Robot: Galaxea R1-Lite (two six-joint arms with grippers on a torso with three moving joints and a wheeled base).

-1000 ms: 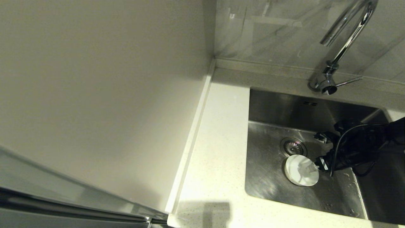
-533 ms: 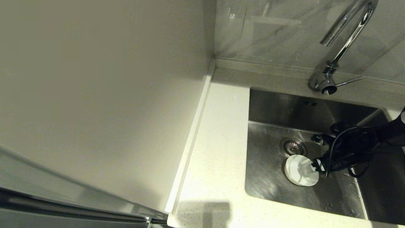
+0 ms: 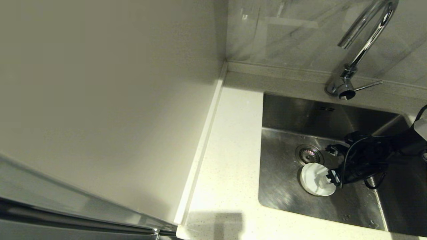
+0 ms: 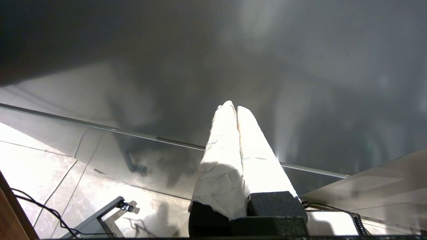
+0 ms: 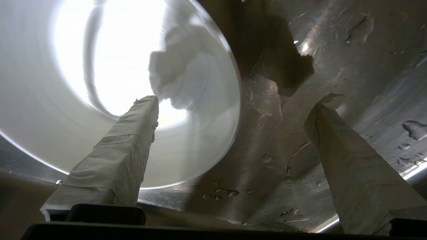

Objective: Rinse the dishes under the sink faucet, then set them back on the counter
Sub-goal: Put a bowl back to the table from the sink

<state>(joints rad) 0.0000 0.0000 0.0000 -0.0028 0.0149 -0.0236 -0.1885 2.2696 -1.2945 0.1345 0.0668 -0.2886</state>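
The gripper's fingers reach below the white bowl's rim [image 5: 239, 96], inside and outside over wet steel, so it is time for my right gripper to close on that rim.
One of the dishes, a white bowl [image 3: 315, 180], rests upright on the floor of the sink [image 3: 283, 190], just in front of the drain. My right gripper [image 3: 331, 163] reaches down into the basin from the right and stands open. In the right wrist view one finger [image 5: 133, 133] hangs over the bowl's [image 5: 83, 66] inside, while the other is outside over the wet steel, so the rim lies between them untouched. The faucet [image 3: 365, 43] rises behind the sink with no water running. My left gripper [image 4: 233, 108] is shut on nothing and parked low, out of the head view.
The drain strainer [image 3: 308, 154] sits next to the bowl. The faucet's thin lever [image 3: 368, 86] points right. A strip of white counter [image 3: 233, 150] runs along the sink's left side, bounded by a beige wall panel [image 3: 116, 100]. Water drops [image 5: 227, 192] dot the sink floor.
My right gripper has shifted a little left and lower, bringing its near finger over the bowl's edge. The bowl has stayed put.
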